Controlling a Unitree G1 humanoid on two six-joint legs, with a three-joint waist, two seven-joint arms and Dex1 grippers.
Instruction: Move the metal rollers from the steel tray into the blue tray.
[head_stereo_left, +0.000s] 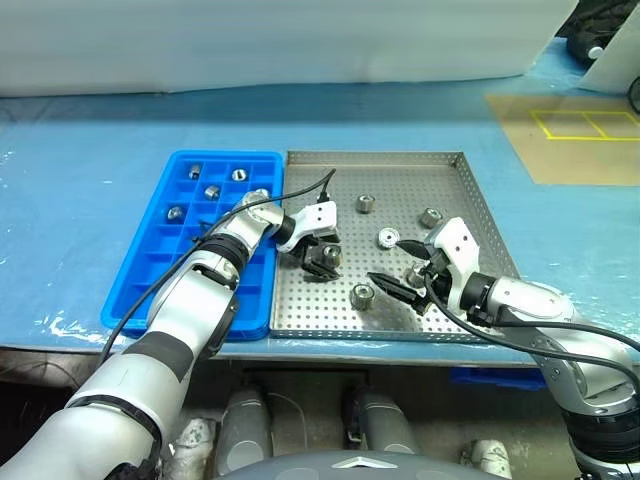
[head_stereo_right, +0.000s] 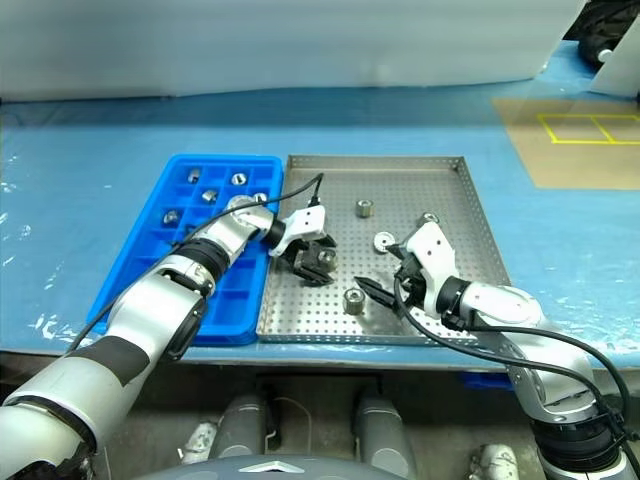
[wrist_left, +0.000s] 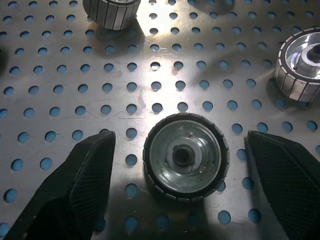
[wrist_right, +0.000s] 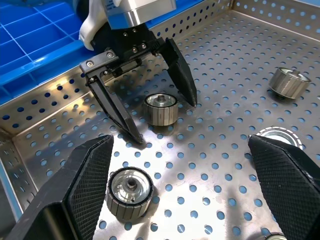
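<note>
My left gripper's fingers are low beside the roller's ridged rim (head_stereo_left: 331, 256) (wrist_left: 185, 156). I need to close them now, and they would hold the roller.
The steel tray (head_stereo_left: 470, 200) lies beside the blue tray (head_stereo_left: 150, 270). Several metal rollers (head_stereo_left: 366, 204) are scattered on its perforated floor, and a few more rollers (head_stereo_left: 212, 191) sit in the blue tray's far compartments. My left gripper (head_stereo_left: 322, 258) is down at the steel tray's left side, open, straddling one roller (wrist_left: 186, 156) with a gap at each finger (wrist_left: 92, 170). The right wrist view shows the same roller (wrist_right: 160, 108) between those black fingers. Over the tray's middle, my right gripper (head_stereo_left: 398, 265) hangs open and empty, with a roller (wrist_right: 130, 192) below it.
Both trays rest on a blue-covered table, close to its near edge. A tan patch with yellow lines (head_stereo_left: 585, 125) lies at the far right. The steel tray's low rim (head_stereo_left: 375, 157) surrounds the rollers.
</note>
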